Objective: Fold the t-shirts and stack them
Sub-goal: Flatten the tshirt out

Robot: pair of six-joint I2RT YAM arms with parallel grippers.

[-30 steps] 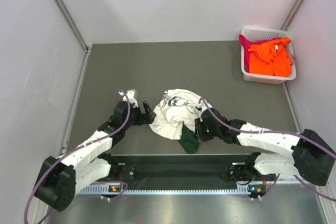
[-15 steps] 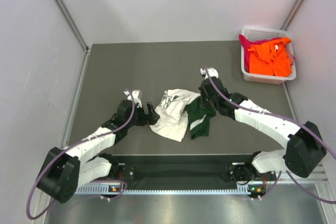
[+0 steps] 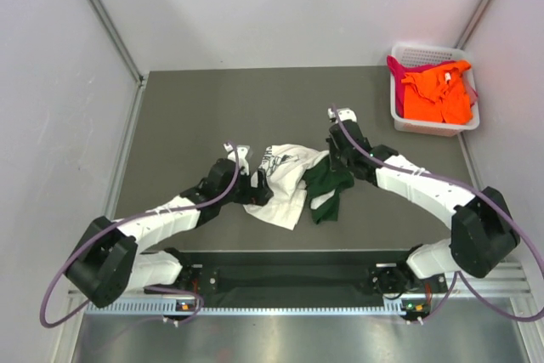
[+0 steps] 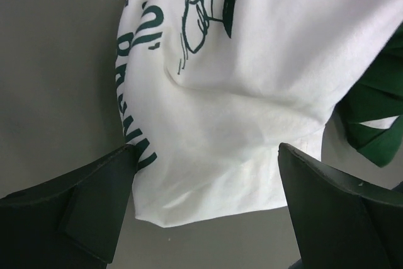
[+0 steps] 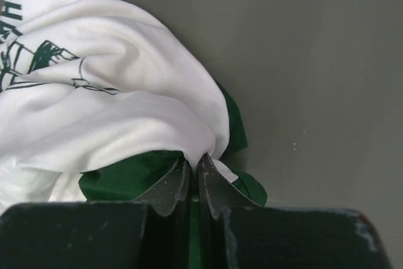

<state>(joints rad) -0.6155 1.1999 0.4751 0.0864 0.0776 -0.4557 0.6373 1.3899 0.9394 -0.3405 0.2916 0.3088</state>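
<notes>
I should stretch and fold the t-shirt, so next I should grab the white t-shirt's hem (image 3: 263, 209) (image 4: 200, 194) with my left gripper, away from the t-shirt's green part.
The white t-shirt (image 3: 285, 183) with dark green sleeves and dark print lies crumpled at the middle of the table. Its green part (image 3: 325, 186) lies bunched on the right. My right gripper (image 3: 333, 159) is shut on a fold of the shirt, white and green cloth pinched between its fingers (image 5: 199, 171). My left gripper (image 3: 253, 190) is open at the shirt's left edge; in the left wrist view the white hem (image 4: 208, 187) lies between the spread fingers (image 4: 94, 200). An orange t-shirt (image 3: 438, 95) and a magenta t-shirt (image 3: 396, 70) lie in the basket.
A white lattice basket (image 3: 399, 116) stands at the table's back right corner. The dark grey table (image 3: 212, 116) is walled by grey panels on the left, back and right. A metal rail runs along the near edge.
My left gripper has moved right, up to the shirt's left edge. My right gripper, shut on the shirt, carried its fold from the near side up and back, pulling the green part out to the right.
</notes>
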